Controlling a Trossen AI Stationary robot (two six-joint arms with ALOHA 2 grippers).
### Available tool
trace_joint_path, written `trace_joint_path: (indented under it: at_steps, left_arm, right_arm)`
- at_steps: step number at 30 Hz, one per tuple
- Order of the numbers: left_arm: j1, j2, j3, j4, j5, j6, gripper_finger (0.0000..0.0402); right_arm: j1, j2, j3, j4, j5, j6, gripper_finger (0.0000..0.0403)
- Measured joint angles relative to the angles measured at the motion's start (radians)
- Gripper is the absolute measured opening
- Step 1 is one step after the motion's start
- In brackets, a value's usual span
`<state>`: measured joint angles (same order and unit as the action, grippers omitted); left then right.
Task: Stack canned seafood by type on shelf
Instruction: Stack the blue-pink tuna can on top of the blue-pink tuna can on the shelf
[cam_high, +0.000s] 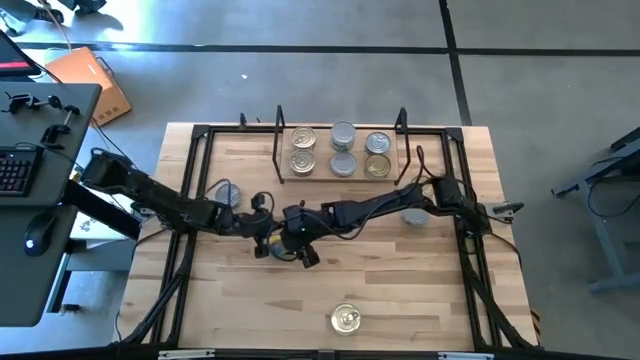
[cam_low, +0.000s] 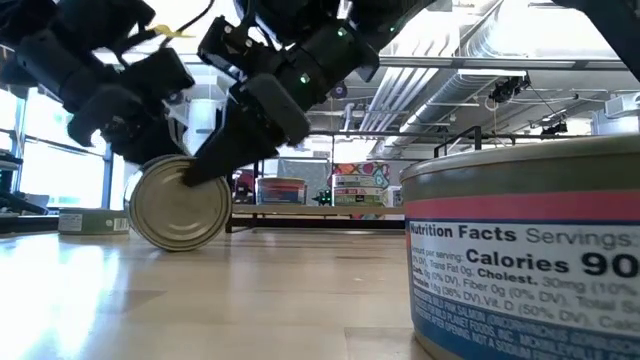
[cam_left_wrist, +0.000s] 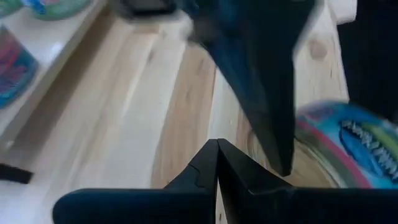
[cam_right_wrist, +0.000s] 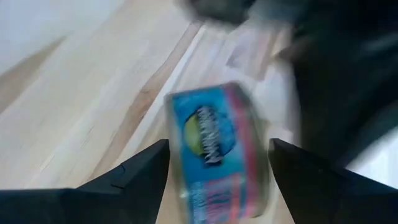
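Observation:
The tin's blue label side is between my fingers, level with the tin, so it is time for my right gripper to close on the tin.
One tin of the canned seafood (cam_low: 180, 205) stands on its rim on the table's middle, gold face toward the near edge and blue label (cam_right_wrist: 214, 152) around its wall. My right gripper (cam_right_wrist: 219, 146) is open and straddles it, one finger at each flat face. My left gripper (cam_left_wrist: 217, 146) is shut, just left of the tin (cam_left_wrist: 348, 149); whether it touches the tin I cannot tell. At the far side, the shelf (cam_high: 322, 150) carries several tins lying flat in three columns, some with gold lids and some with silver. My right gripper slants down from the table's right side. One fingertip (cam_low: 197, 168) lies against the tin's gold face (cam_low: 175, 190), near its upper rim. The other finger (cam_right_wrist: 298, 174) stands a little off the opposite face. The tin's rim (cam_low: 180, 245) rests on the table.
A grey-lidded tin (cam_high: 228, 190) lies under my left arm. Another tin (cam_high: 415, 215) lies under my right arm. A gold-lidded tin (cam_high: 345, 320) sits near the front edge and looms large in the low view (cam_low: 520, 260). Black frame rails (cam_high: 190, 200) run along both sides.

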<state>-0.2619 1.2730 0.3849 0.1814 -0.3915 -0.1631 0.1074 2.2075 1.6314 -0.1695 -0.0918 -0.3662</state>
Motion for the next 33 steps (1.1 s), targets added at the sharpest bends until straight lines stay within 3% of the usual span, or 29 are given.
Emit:
trace_joint_path:
  at_steps: [5,10,15,19,25,27,33]
  left_arm:
    - [-0.012,-0.11,0.002,-0.138,0.002,-0.056,0.0]
    - [-0.067,-0.181,0.001,-0.348,-0.004,-0.171,0.0]
    - [-0.143,-0.193,0.0,-0.419,-0.077,-0.295,0.0]
    - [-0.208,-0.173,0.001,-0.386,-0.145,-0.322,0.0]
    - [-0.269,-0.143,0.001,-0.283,-0.223,-0.276,0.0]
    - [-0.277,-0.138,0.001,-0.254,-0.225,-0.248,0.0]
    - [-0.278,-0.13,0.001,-0.2,-0.228,-0.19,0.0]
  right_arm:
    - [0.0,0.013,0.0,0.019,-0.01,-0.001,0.0242]
    - [0.0,0.022,0.0,0.038,-0.032,-0.005,0.0181]
    - [0.004,-0.012,-0.001,-0.029,0.003,0.034,0.0181]
    - [0.025,-0.122,-0.002,-0.151,0.215,0.002,0.0181]
    - [0.003,-0.231,0.0,-0.181,0.685,-0.224,0.0181]
    - [-0.043,-0.234,0.0,-0.142,0.73,-0.304,0.0181]
    - [-0.23,-0.191,0.0,-0.048,0.72,-0.387,0.0181]
